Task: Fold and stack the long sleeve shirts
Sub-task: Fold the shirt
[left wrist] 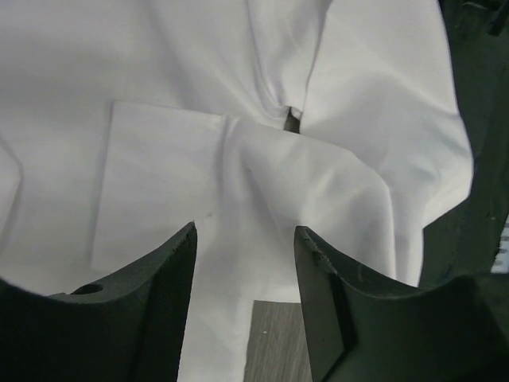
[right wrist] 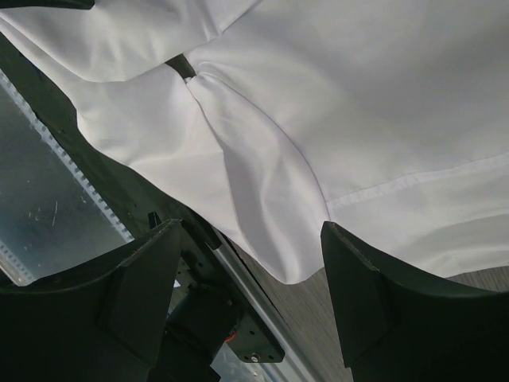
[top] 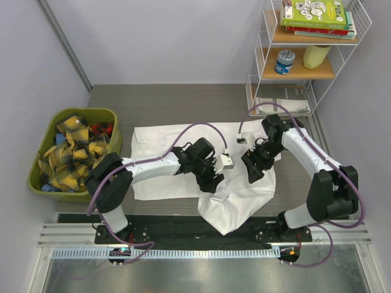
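The left gripper picks up the white shirt's sleeve right at the cuff next. Then it draws the rumpled sleeve straight for folding.
One white long sleeve shirt (top: 159, 152) lies spread and rumpled across the middle of the table, and its near part hangs over the front edge. My left gripper (top: 211, 182) hovers low over the shirt's middle. In the left wrist view this gripper (left wrist: 245, 243) is open, with creased shirt cloth (left wrist: 159, 119) and a strip of bare table (left wrist: 274, 342) in the gap. My right gripper (top: 252, 171) is over the shirt's right side. Seen from the right wrist, it (right wrist: 254, 255) is wide open above a hemmed corner of the shirt (right wrist: 382, 95) and grips nothing.
A green bin (top: 116, 131) full of yellow-and-black plaid cloths stands at the left. A white wire shelf (top: 259, 58) with books, a can and papers stands at the back right. A black strip (top: 171, 229) and a metal rail run along the near edge.
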Tool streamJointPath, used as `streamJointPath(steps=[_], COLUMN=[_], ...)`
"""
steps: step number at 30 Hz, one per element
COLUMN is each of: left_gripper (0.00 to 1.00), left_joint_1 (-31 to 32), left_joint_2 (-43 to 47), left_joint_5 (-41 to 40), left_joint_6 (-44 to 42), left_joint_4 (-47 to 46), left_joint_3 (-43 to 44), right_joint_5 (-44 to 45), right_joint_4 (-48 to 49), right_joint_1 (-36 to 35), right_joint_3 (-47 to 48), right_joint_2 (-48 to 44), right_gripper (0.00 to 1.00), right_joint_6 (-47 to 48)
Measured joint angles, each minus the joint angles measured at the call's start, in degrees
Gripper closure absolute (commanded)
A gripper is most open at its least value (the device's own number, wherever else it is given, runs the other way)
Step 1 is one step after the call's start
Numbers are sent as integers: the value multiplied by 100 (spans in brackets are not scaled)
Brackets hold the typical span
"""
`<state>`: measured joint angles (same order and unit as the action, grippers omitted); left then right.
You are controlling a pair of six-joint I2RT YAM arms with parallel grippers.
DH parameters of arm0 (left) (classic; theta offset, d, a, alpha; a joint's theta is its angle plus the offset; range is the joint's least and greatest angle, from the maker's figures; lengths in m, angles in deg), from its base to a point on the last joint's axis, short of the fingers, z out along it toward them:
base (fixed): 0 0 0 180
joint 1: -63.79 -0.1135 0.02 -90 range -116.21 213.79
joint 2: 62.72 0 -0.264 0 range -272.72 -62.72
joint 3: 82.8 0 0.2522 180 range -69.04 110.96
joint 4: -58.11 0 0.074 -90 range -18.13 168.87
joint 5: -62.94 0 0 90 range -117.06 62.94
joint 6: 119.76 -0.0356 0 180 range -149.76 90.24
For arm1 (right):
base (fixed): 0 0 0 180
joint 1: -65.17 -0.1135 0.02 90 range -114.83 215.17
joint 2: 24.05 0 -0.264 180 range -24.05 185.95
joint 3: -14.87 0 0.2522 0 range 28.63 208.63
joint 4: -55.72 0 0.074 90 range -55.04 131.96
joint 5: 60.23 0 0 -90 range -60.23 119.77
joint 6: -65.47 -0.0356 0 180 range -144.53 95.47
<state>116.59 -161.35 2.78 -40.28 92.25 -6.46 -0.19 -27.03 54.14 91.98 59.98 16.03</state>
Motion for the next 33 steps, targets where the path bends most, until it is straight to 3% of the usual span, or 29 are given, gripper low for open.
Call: streamJointPath(steps=[5,14,28,33], left_gripper=[36,38,68,93], left_joint_1=[-81,-118,101,107], left_joint_2=[-72,-678,-597,-157], left_joint_5=[-426,-765,-1307,-1432], left_joint_6=[-527,-1368,-1733,-1561], left_joint_4=[114,76,-208,-109], left_joint_3=[186,422,155,122], right_joint_5=[2,11,28,26], right_joint_4=[0,-2,2,9], right_joint_1=[20,153,262,280], right_joint_3=[-4,-26,-33,-33], right_joint_2=[-31,-31,83,90], right_gripper=[24,24,24,24], right_joint_6=[9,28,116,114])
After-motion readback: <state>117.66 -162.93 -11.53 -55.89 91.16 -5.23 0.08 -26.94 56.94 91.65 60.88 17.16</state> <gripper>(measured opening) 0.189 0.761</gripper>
